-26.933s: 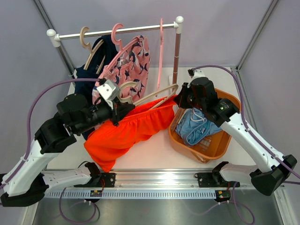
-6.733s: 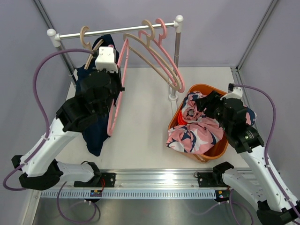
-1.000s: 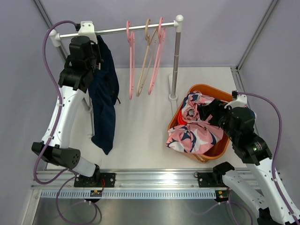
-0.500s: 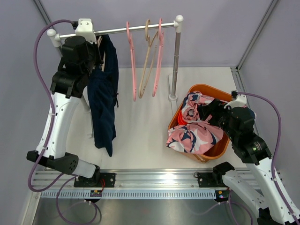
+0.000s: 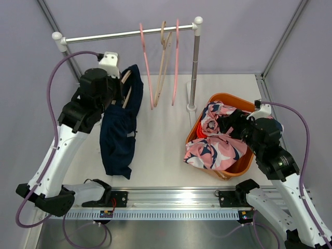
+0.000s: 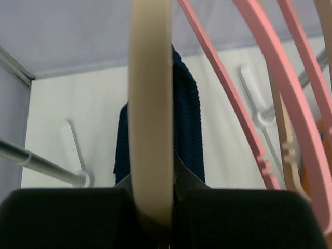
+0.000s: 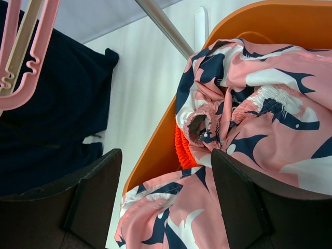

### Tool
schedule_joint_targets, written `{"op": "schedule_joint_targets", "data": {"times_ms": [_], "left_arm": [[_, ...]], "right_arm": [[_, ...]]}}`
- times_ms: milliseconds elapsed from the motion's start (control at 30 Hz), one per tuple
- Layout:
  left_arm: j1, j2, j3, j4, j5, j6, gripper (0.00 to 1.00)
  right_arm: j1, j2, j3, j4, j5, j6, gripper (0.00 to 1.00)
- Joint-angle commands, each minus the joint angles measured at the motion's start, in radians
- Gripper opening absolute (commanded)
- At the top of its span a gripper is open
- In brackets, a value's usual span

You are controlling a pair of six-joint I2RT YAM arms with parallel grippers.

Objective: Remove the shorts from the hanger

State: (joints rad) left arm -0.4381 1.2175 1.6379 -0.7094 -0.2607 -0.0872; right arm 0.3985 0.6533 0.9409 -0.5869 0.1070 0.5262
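I will next grab the navy shorts (image 5: 119, 136) by the waistband edge (image 5: 138, 84) with my right gripper, so the beige hanger is left for the left gripper to pull out.
The dark navy shorts (image 5: 119, 136) hang from a beige hanger (image 5: 126, 88) that is off the rail, their lower end resting on the table. My left gripper (image 5: 120, 79) is shut on that hanger's hook (image 6: 150, 104), and the navy shorts (image 6: 185, 119) show behind it in the left wrist view. My right gripper (image 5: 228, 122) hovers open over the basket, empty, its fingers (image 7: 96, 192) wide apart. Below it lie the pink patterned shorts (image 7: 259, 119), also seen from above (image 5: 218, 148), with a strip of the orange shorts (image 7: 184, 153) under them.
The orange basket (image 5: 244, 106) stands at the right, beside the rack's upright post (image 5: 195, 62). Three bare hangers, pink (image 5: 147, 67), beige (image 5: 162, 57) and pink (image 5: 176, 57), hang on the rail (image 5: 104, 36). White table lies between the navy shorts and the basket.
My left arm has lifted the beige hanger with the navy shorts off the rail and brought it down and towards me. The right arm has stayed almost still over the basket.
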Motion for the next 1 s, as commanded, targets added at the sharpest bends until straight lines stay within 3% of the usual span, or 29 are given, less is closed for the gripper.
{"op": "schedule_joint_targets", "data": {"times_ms": [0,133,367,500,667,733,867,967], "left_arm": [[-0.085,-0.059,-0.053,0.033,-0.049,0.02,0.0],[-0.154,-0.09,-0.156,-0.039,-0.063,0.026,0.0],[-0.272,-0.177,-0.321,-0.065,0.119,-0.022,0.0],[-0.33,-0.257,-0.374,-0.016,0.312,-0.022,0.0],[-0.39,-0.297,-0.383,0.034,0.405,-0.008,0.0],[-0.415,-0.306,-0.391,0.062,0.423,-0.003,0.0],[-0.447,-0.303,-0.395,0.094,0.416,-0.002,0.0],[-0.465,-0.283,-0.386,0.108,0.411,0.0,0.0]], "right_arm": [[0.005,0.012,-0.005,0.047,-0.044,-0.014,0.78],[0.005,0.022,0.001,0.041,-0.061,-0.026,0.79],[0.005,0.031,0.013,0.041,-0.101,-0.048,0.8],[0.005,0.06,0.027,0.059,-0.258,-0.074,0.79],[0.019,0.138,0.058,0.082,-0.454,-0.095,0.7],[0.06,0.164,0.07,0.085,-0.448,-0.104,0.7],[0.271,0.218,0.114,0.091,-0.325,-0.111,0.7],[0.336,0.278,0.139,0.12,-0.287,-0.094,0.7]]}}
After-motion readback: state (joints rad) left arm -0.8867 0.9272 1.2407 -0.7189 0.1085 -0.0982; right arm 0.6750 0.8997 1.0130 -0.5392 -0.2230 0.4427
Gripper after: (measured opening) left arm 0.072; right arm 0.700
